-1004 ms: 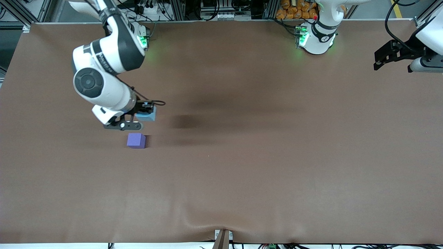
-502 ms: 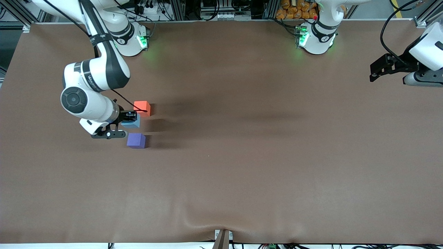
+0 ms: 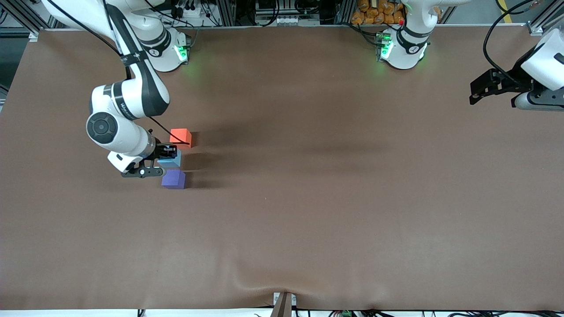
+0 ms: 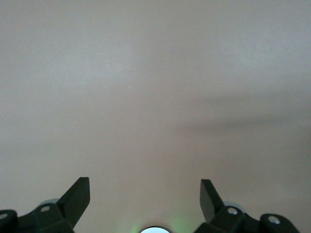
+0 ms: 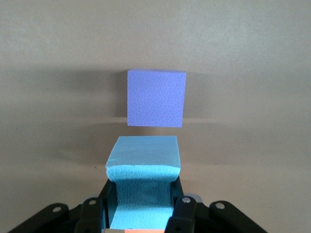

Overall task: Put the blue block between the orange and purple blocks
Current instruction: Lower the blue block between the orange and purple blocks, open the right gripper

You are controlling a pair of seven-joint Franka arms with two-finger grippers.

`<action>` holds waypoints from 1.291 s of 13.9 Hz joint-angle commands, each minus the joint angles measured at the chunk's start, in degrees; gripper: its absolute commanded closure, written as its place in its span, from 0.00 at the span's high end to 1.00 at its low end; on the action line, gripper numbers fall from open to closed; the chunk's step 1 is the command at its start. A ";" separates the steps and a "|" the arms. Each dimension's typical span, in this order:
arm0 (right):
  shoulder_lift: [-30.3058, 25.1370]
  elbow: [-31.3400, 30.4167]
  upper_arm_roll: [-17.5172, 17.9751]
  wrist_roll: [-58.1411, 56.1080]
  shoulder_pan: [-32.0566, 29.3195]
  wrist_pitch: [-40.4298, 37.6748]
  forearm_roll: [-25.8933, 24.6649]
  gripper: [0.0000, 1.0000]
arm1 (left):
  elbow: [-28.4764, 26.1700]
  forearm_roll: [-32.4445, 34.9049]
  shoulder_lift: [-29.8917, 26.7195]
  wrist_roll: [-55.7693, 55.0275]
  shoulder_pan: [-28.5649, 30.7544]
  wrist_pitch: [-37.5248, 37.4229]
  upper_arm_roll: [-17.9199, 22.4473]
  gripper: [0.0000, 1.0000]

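The blue block would drop if my right gripper opened now. I should lower the block about 7 cm between the orange and purple blocks first, then let go.
My right gripper (image 3: pixel 169 155) is shut on the blue block (image 3: pixel 172 160), low over the table between the orange block (image 3: pixel 180 137) and the purple block (image 3: pixel 173 179). In the right wrist view the blue block (image 5: pixel 142 182) is squeezed between my fingers (image 5: pixel 181 213), the purple block (image 5: pixel 156 98) lies just past it with a small gap, and a sliver of the orange block (image 5: pixel 146 231) shows at the frame's edge. My left gripper (image 3: pixel 478 90) is open and empty, waiting above the left arm's end of the table; it also shows in the left wrist view (image 4: pixel 145 194).
The brown table cover (image 3: pixel 308 198) is bare apart from the three blocks. Both arm bases stand along the edge farthest from the front camera. The right arm's elbow (image 3: pixel 114 127) hangs above the table beside the blocks.
My right gripper carried the blue block from above the orange block's spot down to between the orange and purple blocks, uncovering the orange block. The left gripper shifted slightly.
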 commanded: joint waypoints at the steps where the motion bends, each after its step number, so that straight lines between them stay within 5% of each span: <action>1: -0.18 -2.47 0.68 -0.56 -0.58 3.47 -1.00 0.00 | -0.62 -1.31 -0.67 -0.70 0.51 0.60 0.04 1.00; 18: 3.60 -7.58 0.77 -4.69 -2.25 13.15 -0.03 0.00 | -0.35 -2.27 0.92 -0.70 1.30 1.74 0.21 1.00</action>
